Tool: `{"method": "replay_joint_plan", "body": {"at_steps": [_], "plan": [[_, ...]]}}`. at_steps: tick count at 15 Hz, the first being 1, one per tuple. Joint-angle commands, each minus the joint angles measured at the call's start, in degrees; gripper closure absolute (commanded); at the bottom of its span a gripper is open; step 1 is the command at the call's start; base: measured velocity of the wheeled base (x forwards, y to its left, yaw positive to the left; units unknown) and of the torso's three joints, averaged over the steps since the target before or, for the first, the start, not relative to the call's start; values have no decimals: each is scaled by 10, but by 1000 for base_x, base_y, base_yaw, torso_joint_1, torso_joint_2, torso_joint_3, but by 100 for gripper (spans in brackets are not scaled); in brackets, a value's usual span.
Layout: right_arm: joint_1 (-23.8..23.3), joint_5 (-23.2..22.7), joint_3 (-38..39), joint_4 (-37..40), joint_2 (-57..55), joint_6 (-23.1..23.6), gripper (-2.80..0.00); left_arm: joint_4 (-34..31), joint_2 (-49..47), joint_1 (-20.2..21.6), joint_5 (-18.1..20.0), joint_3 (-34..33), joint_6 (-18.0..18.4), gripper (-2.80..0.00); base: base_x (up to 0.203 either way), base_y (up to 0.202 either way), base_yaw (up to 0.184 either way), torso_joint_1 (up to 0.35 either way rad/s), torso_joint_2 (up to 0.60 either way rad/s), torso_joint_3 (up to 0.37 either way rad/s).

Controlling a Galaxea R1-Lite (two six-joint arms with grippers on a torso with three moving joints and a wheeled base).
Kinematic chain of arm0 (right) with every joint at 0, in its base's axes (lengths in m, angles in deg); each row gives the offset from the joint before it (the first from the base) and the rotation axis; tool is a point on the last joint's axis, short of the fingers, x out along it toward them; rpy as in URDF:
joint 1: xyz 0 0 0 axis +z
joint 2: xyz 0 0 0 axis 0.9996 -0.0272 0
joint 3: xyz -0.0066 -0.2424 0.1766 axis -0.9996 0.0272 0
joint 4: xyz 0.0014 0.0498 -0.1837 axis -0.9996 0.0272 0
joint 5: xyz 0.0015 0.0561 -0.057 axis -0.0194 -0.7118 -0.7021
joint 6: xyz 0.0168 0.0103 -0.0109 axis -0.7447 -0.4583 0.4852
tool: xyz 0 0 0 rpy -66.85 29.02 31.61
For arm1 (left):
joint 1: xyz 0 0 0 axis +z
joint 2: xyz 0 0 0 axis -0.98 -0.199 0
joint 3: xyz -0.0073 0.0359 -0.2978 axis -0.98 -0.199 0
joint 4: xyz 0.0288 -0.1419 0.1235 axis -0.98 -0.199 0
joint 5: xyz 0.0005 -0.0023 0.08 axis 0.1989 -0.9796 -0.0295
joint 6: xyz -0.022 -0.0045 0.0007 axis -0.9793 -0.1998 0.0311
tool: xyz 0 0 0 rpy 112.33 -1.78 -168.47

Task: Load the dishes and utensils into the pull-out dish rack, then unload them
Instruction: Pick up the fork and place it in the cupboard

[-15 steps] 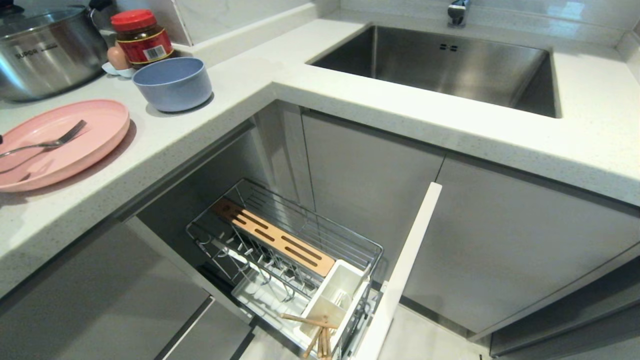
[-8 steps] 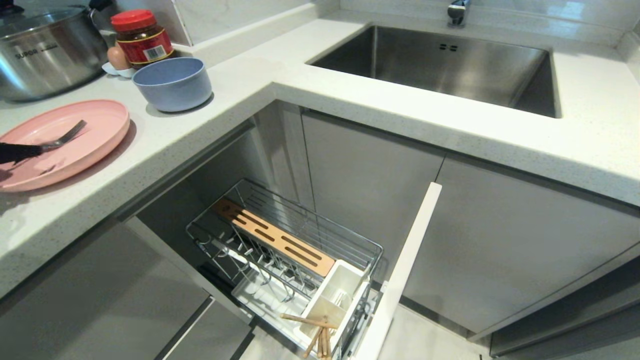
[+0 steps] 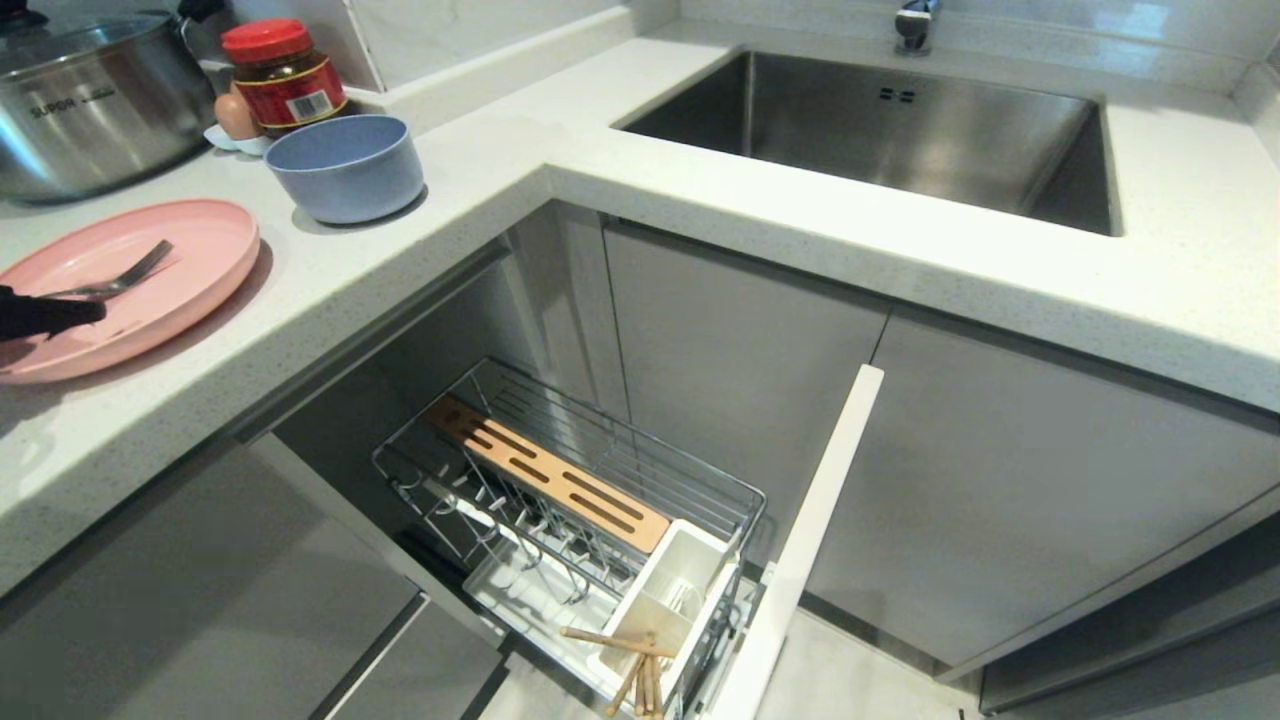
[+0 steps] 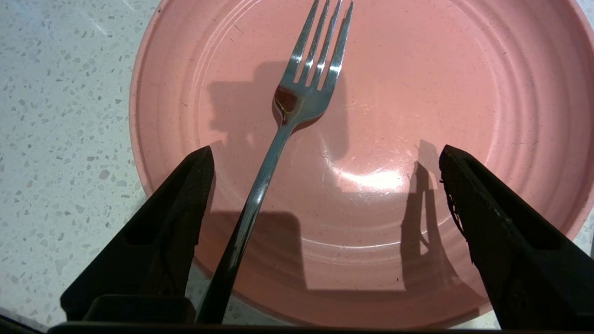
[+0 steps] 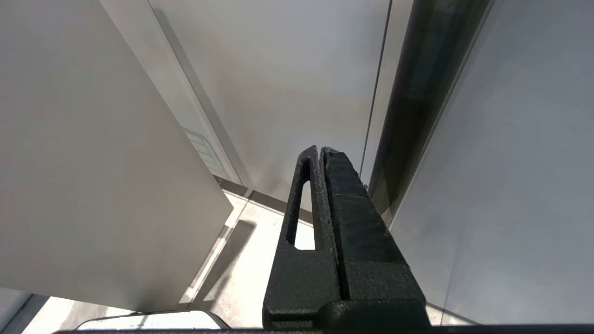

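Observation:
My left gripper grabs the silver fork by its handle (image 3: 74,292) next, so the fork is free to go tines first into the rack's white cup (image 3: 681,574) then.
The pink plate (image 3: 150,290) lies on the counter at the far left, with the silver fork (image 4: 297,97) on it, tines pointing away from me. My left gripper (image 4: 325,150) hovers open over the plate's near rim. The fork handle passes between its fingers close to one of them, ungripped; one black finger (image 3: 50,313) shows at the head view's left edge. The blue bowl (image 3: 345,165) stands behind the plate. The pull-out dish rack (image 3: 520,445) is drawn out below the counter, and the chopsticks (image 3: 628,662) lean in its white cup. My right gripper (image 5: 320,150) is shut and empty beside the cabinet fronts.
A lidded steel pot (image 3: 90,95), a red-lidded jar (image 3: 283,75) and an egg (image 3: 235,115) crowd the counter's back left. The steel sink (image 3: 900,130) is set in the counter to the right. The rack's white front panel (image 3: 800,540) juts out over the floor.
A black finger of my left gripper has come in from the head view's left edge and moved right over the fork handle. Plate, fork, bowl and rack have not moved.

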Motion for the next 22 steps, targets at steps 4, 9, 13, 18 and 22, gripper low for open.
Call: {"method": "replay_joint_plan", "body": {"at_steps": [4,9,13,18,22], "plan": [[0,0,0,0,1,0,0,-1,-6,-2,-12,0,3,-280,0,0,0,0,0,0],[0,0,0,0,1,0,0,-1,-7,-5,-12,0,3,-280,0,0,0,0,0,0],[0,0,0,0,1,0,0,-1,-7,-6,-12,-1,3,0,0,0,0,0,0,0],[0,0,0,0,1,0,0,0,-7,-5,-12,1,2,0,0,0,0,0,0,0],[0,0,0,0,1,0,0,0,-7,-4,-12,3,3,0,0,0,0,0,0,0]]}}
